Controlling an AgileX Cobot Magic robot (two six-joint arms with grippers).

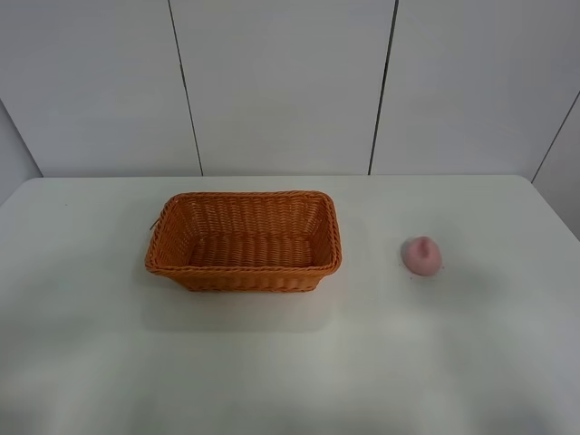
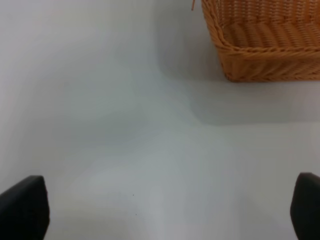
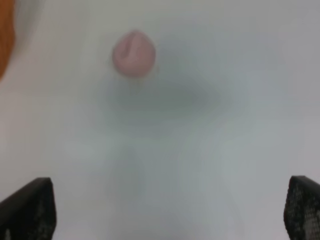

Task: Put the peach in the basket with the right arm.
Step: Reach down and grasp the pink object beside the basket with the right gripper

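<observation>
I should grab the peach next with my right gripper, holding it by its pointed tip point(image 1: 422, 244), so that I can set it down inside the wicker basket point(image 1: 243, 241).
A small pink peach point(image 1: 422, 256) with a pointed tip sits on the white table, to the right of the orange-brown wicker basket point(image 1: 243, 241), well apart from it. The basket is empty. Neither arm shows in the exterior high view. In the right wrist view the peach point(image 3: 133, 53) lies blurred, far ahead of my right gripper point(image 3: 170, 212), whose black fingertips point(image 3: 30, 207) stand wide apart and hold nothing. My left gripper point(image 2: 167, 207) is also open over bare table, with a corner of the basket point(image 2: 260, 45) ahead of it.
The white table point(image 1: 290, 362) ends at a grey panelled wall point(image 1: 281, 82) behind the basket. An orange sliver of the basket point(image 3: 5, 40) shows at the edge of the right wrist view.
</observation>
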